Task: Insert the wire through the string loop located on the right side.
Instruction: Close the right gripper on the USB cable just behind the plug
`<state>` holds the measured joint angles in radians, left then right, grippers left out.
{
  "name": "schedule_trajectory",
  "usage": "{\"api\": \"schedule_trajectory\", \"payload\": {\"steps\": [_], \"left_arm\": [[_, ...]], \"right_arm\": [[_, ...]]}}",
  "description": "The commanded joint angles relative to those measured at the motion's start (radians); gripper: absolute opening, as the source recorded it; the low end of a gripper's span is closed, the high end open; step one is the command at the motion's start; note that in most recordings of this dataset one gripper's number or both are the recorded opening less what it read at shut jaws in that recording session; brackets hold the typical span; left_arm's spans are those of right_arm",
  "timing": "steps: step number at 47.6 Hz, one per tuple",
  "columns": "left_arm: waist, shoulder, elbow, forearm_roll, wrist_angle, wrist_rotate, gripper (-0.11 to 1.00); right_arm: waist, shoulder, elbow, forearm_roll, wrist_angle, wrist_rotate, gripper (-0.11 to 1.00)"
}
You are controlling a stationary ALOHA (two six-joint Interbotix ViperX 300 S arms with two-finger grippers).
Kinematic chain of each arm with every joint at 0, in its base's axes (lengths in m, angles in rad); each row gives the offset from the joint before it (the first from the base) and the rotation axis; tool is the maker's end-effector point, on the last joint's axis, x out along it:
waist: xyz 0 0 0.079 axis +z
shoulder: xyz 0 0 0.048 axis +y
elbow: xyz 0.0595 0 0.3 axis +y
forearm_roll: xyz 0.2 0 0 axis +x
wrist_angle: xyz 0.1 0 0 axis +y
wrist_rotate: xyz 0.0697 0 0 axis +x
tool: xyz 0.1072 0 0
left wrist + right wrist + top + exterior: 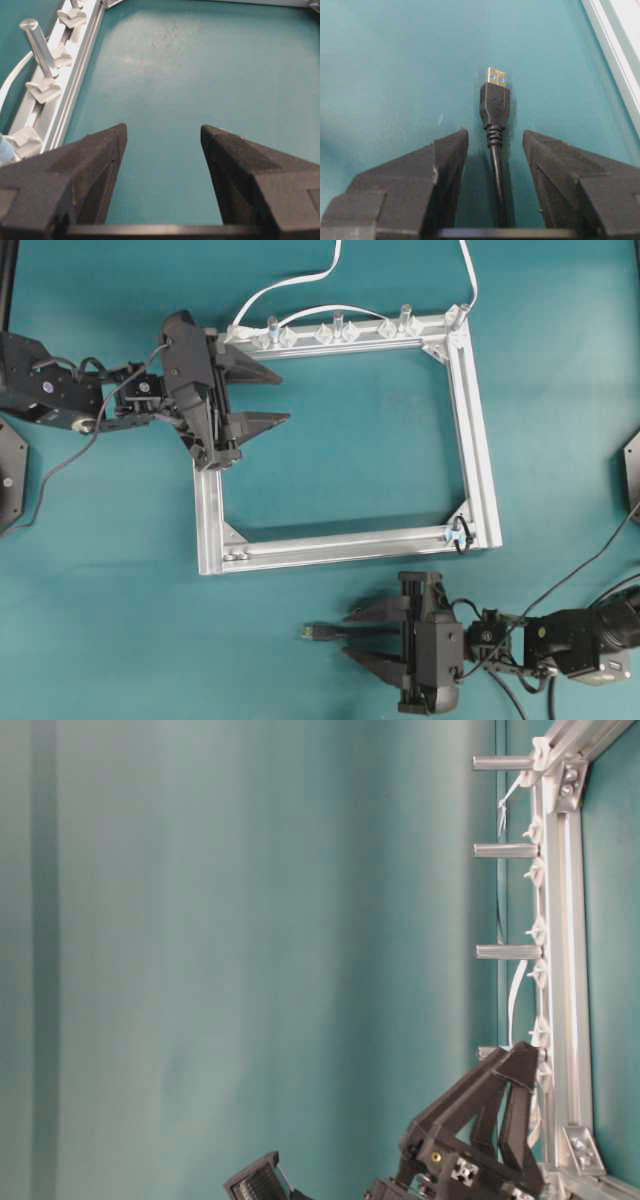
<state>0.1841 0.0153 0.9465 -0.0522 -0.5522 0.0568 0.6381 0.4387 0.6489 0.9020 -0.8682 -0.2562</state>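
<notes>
My right gripper grabs the wire by its ribbed collar [346,633] behind the thick plug [325,632] next. The plug sits at the end of a long thin cable.
The wire's black plug [318,632], metal tip pointing left, lies on the teal table in front of the frame's near bar. My right gripper [346,634] is open around the wire just behind the plug. The right wrist view shows the plug [495,102] and its thin cable [497,175] running between the fingers [447,160] with a gap on both sides. The black cable tie loop [460,535] hangs at the frame's near right corner, up and to the right of that gripper. My left gripper [284,397] stands open and holds nothing inside the frame's far left corner, as the left wrist view confirms [163,127].
A rectangular aluminium frame [480,460] lies mid-table. Its far bar carries white clips [335,332], upright metal pegs [37,42] and a white cable [290,280]. In the right wrist view, the frame's edge [620,40] passes right of the plug. The table-level view shows the far bar [560,920] and left gripper [490,1110].
</notes>
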Motion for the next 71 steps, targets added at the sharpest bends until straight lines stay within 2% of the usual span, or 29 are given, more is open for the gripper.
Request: {"api": "schedule_trajectory", "payload": {"steps": [1,19,24,27,32,35,48,64,71], "left_arm": [[-0.008,-0.014,-0.02,-0.002,-0.002,-0.005,0.65],[-0.025,0.003,-0.048,-0.002,0.023,-0.005,0.65],[-0.028,0.009,-0.049,-0.002,0.021,-0.005,0.65],[-0.028,0.009,-0.049,-0.002,0.023,-0.005,0.65],[-0.028,0.009,-0.049,-0.006,0.023,-0.005,0.64],[-0.028,0.009,-0.048,-0.006,0.023,-0.005,0.64],[-0.028,0.009,-0.051,-0.006,0.023,-0.005,0.64],[-0.028,0.009,-0.051,-0.005,0.023,-0.005,0.64],[-0.029,0.009,-0.055,-0.006,0.023,-0.005,0.64]], "right_arm": [[0.003,-0.012,-0.012,-0.002,-0.009,-0.002,0.59],[-0.017,0.012,-0.015,-0.003,-0.014,-0.003,0.58],[-0.018,0.021,-0.015,-0.002,-0.008,-0.009,0.55],[-0.018,0.021,-0.011,-0.003,0.0,-0.014,0.47],[-0.018,0.021,-0.005,-0.003,0.023,-0.025,0.2],[-0.018,0.02,0.0,-0.002,0.029,-0.035,0.11],[-0.018,0.009,0.003,-0.002,0.034,-0.087,0.11],[-0.023,-0.046,0.031,-0.002,0.038,-0.091,0.11],[-0.023,-0.078,0.035,-0.003,0.077,-0.103,0.11]]}}
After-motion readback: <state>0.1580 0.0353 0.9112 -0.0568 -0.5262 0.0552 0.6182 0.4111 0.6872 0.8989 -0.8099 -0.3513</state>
